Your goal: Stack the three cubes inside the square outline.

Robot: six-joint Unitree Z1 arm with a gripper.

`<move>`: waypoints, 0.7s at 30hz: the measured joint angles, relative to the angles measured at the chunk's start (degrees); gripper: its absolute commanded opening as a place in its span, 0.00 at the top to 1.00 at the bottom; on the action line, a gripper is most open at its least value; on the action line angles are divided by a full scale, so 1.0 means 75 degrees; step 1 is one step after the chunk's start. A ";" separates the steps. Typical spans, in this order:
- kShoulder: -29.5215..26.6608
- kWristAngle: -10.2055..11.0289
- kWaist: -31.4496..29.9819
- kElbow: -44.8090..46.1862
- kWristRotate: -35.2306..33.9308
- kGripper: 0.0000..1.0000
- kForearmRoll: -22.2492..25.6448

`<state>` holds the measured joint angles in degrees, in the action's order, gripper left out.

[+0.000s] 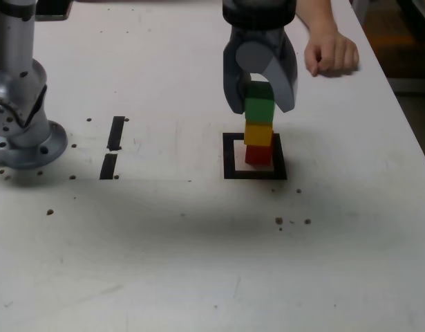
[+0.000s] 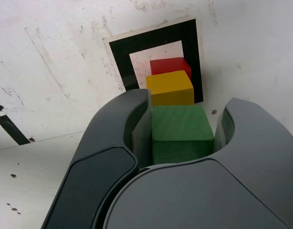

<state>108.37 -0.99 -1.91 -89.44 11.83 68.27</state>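
Observation:
The base of the green cube (image 1: 259,108) sits on the yellow cube (image 1: 258,133) in the exterior view. The green cube would stand, so it is time to open my gripper.
Three cubes stand in a column inside the square outline (image 1: 229,158) (image 2: 118,57). The red cube (image 1: 258,154) (image 2: 167,65) is at the bottom and the yellow cube (image 1: 258,133) (image 2: 170,88) rests on it. On top sits the green cube (image 1: 259,108) (image 2: 182,131), shifted slightly off the yellow one. My gripper (image 1: 262,109) (image 2: 186,110) comes down from above, and its grey jaws press against both sides of the green cube.
A person's hand (image 1: 331,52) rests on the white table behind the stack, at the exterior view's right. The arm's base (image 1: 22,135) stands at that view's left. Two short black tape strips (image 1: 116,131) (image 1: 108,166) lie between the base and the outline.

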 measured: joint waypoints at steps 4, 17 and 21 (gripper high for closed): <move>0.0025 0.0002 0.0000 0.0030 0.0000 0.49 0.0000; 0.0063 0.0046 -0.0001 0.0092 0.0000 0.14 -0.0009; 0.0057 0.0170 -0.0001 0.0062 -0.0050 0.12 0.0044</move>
<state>108.80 0.28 -1.92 -88.98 11.45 68.60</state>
